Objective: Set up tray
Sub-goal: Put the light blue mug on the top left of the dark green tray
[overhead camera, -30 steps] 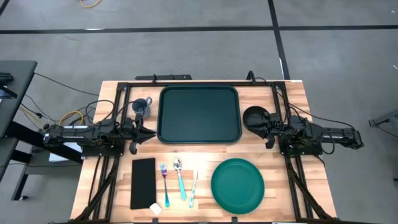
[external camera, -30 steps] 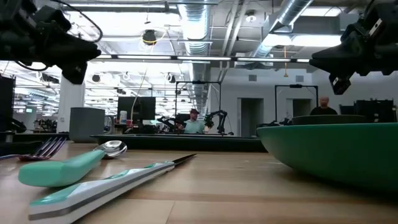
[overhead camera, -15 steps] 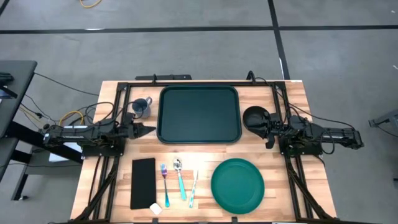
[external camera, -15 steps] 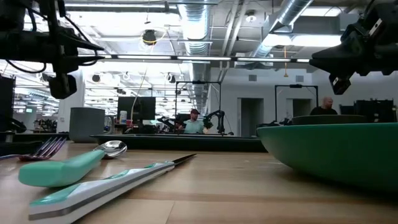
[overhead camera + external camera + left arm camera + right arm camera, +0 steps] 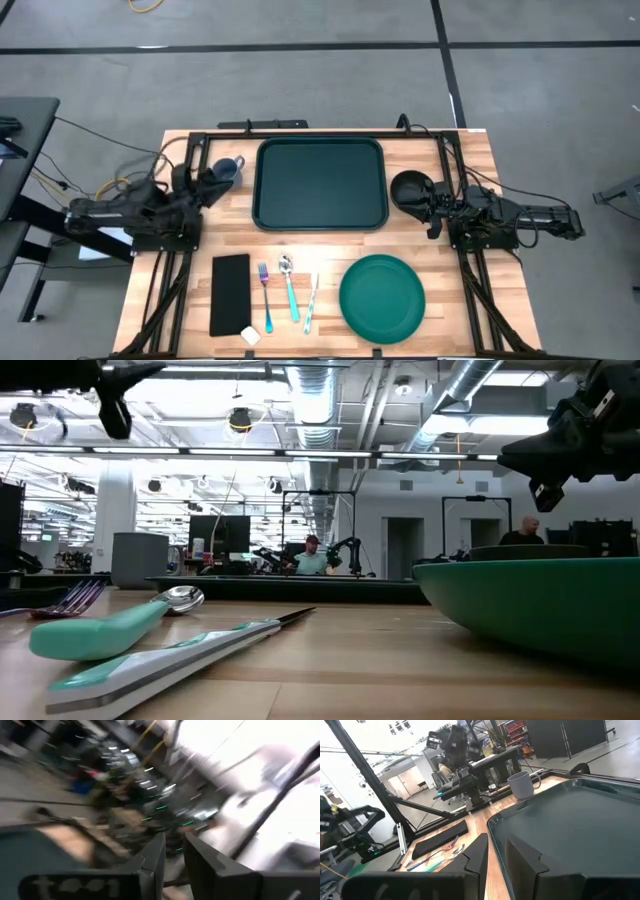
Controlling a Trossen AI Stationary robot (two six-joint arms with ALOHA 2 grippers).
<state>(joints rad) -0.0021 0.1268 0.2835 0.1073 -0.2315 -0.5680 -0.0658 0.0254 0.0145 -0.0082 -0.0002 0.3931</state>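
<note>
My left gripper should next grab the grey-blue cup by its rim to set up the tray, and that leaves the cup's handle free.
The dark green tray lies flat at the far middle of the table, and the right wrist view shows it as a tray just ahead of the fingers. My left gripper hovers raised off the tray's left side, beside the grey-blue cup. It is part open, tipped upward and touches nothing, and it shows high in the low view as the left gripper. My right gripper hangs part open above the table off the tray's right side, next to the black bowl.
The round green plate sits near the right front. A black napkin, fork, spoon and knife lie in a row at the left front. Bare wood lies between the tray and this row.
My left gripper has turned about its wrist, then pulled back toward the table's left edge and risen, tipping upward so that its camera now looks into the room. The right arm and all the objects have kept still.
</note>
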